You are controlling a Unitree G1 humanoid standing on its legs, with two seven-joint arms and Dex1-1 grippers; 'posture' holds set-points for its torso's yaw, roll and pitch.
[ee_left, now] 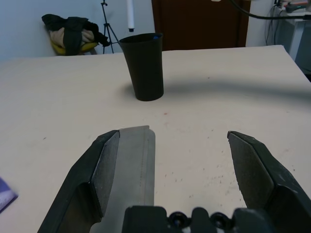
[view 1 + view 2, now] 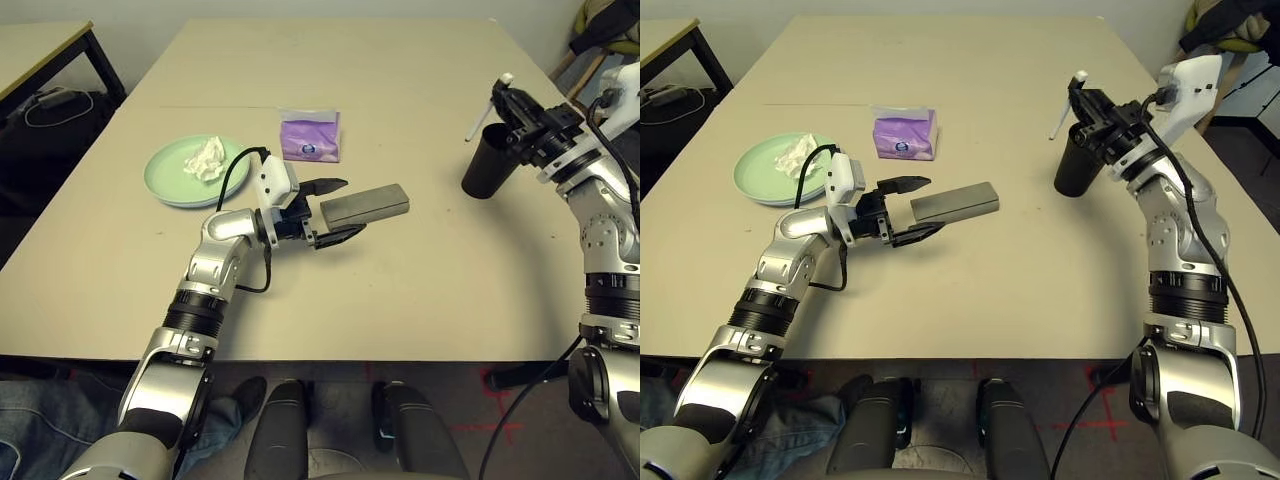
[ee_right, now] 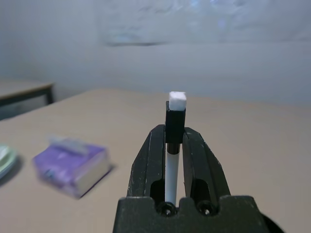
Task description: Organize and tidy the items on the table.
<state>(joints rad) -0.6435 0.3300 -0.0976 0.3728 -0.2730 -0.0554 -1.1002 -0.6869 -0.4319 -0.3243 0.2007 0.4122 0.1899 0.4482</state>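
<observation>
My right gripper should move about 5 cm across, bringing the pen over the black cup's opening, and lower about 1 cm next, before it opens to let go, since the pen's white lower end (image 2: 470, 137) slants out beyond the black cup's rim (image 2: 494, 137).
The grey-beige glasses case (image 2: 372, 203) lies in the middle of the table (image 2: 420, 290). My left gripper (image 2: 353, 208) is open around its near end, and the case (image 1: 131, 165) touches neither finger. At the right, my right gripper (image 2: 1087, 100) is shut on the thin white pen (image 2: 1064, 115), holding it tilted just above the black cup (image 2: 1076, 165). The pen's black cap (image 3: 175, 119) sticks out past the shut fingertips. A light-green plate (image 2: 166, 172) at the left carries crumpled white tissue (image 2: 205, 158). The purple tissue pack (image 2: 310, 136) stands behind the case.
A smaller table with black legs (image 2: 45, 45) stands off the far left corner, with a dark bag and cables beneath it. A chair with clothing (image 2: 610, 25) is beyond the far right corner. A person's jeans (image 2: 30, 420) show below the table's front edge.
</observation>
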